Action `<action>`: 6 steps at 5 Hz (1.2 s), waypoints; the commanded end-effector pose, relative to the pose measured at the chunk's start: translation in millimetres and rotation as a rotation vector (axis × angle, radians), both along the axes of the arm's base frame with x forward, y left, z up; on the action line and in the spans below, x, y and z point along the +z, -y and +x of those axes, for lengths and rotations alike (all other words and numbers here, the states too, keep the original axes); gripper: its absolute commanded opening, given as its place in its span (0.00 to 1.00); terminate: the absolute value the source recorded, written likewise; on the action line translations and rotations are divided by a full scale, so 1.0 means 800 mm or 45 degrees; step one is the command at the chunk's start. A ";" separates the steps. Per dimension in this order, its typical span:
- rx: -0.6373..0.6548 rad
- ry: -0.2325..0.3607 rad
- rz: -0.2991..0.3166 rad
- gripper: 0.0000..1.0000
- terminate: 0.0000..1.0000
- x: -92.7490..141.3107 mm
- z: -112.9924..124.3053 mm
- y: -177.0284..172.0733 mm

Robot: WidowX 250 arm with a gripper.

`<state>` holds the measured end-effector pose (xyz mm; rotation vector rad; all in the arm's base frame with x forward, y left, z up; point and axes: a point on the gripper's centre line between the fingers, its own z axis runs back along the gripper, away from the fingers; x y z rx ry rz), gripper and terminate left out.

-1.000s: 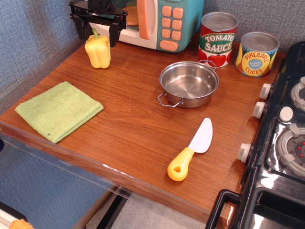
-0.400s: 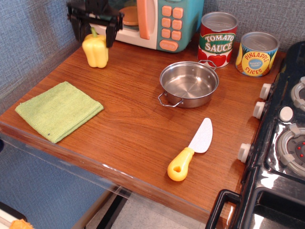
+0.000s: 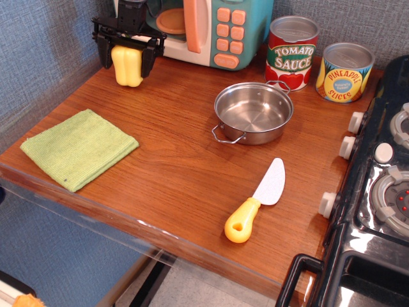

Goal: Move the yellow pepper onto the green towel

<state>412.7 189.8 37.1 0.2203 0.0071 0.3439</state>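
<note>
The pepper should be grabbed next by its upper half (image 3: 127,56), around the stem end, so my gripper can set it onto the green towel (image 3: 79,148).
The yellow pepper (image 3: 128,69) stands at the back left of the wooden counter (image 3: 185,166), in front of the toy microwave. My gripper (image 3: 128,56) is lowered over it. The black fingers (image 3: 105,54) stand on either side of the pepper's upper half, spread about as wide as the pepper. The stem is hidden behind the gripper. The pepper's base rests on the counter. The green towel (image 3: 79,148) lies flat near the front left corner, well in front of the pepper, with nothing on it.
A steel pan (image 3: 253,112) sits mid-counter. A yellow-handled toy knife (image 3: 255,201) lies toward the front. Tomato sauce (image 3: 291,52) and pineapple (image 3: 345,71) cans stand at the back right. A toy microwave (image 3: 211,29) is behind the gripper, a stove (image 3: 383,185) at the right.
My gripper has come down from above the pepper so its fingers now flank it and hide the stem. The pepper has shifted slightly left and back.
</note>
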 end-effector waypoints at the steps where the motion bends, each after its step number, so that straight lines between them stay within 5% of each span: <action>1: -0.047 0.218 -0.038 0.00 0.00 0.085 -0.004 -0.006; 2: -0.108 0.357 -0.090 0.00 0.00 0.135 -0.049 0.002; 4: -0.153 0.291 -0.089 0.00 0.00 0.126 -0.139 -0.012; 6: -0.197 0.228 -0.078 0.00 0.00 0.107 -0.175 -0.021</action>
